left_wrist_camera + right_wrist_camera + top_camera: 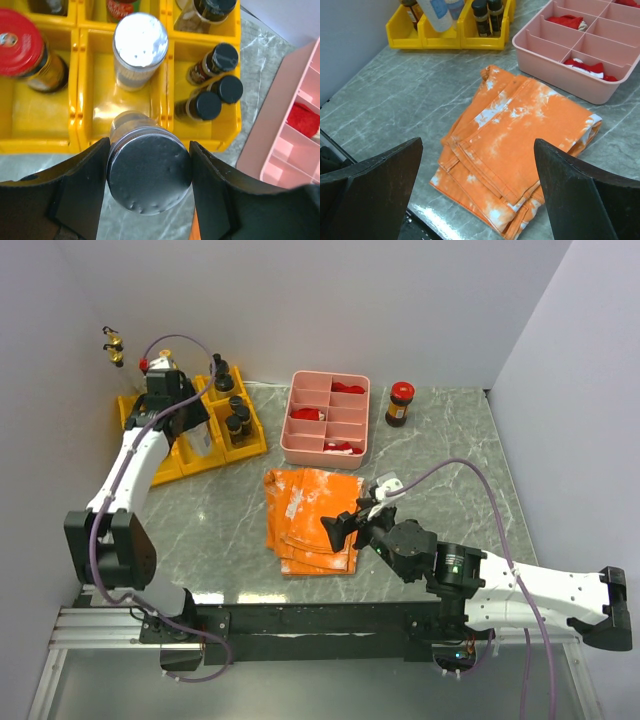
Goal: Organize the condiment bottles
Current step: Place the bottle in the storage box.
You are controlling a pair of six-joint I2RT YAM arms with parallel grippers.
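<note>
I should keep holding the clear jar with my left gripper, and lower it about 7 cm and move it about 5 cm outward before letting go. The jar is tilted with its base above the front edge of the yellow bins' middle section, so it would fall over if I opened now.
My left gripper (149,175) is shut on a clear jar with a silver cap (149,170). Its black fingers (80,192) press both sides of the cap. The jar (440,12) leans over the front of the middle compartment of the yellow bins (45,145); I cannot tell whether its base rests there. In the bins stand a red-capped jar (20,42), a silver-topped shaker (140,42) and three small black-capped bottles (220,57). Another red-capped jar (401,403) stands alone on the table to the right of the pink tray. My right gripper (477,190) hangs open over the orange cloth.
The folded orange cloth (312,518) lies mid-table. The pink divided tray (328,452) with red pieces sits behind it, right of the yellow bins (248,448). Two small gold-topped bottles (114,346) stand by the back-left wall. Walls close in on three sides.
</note>
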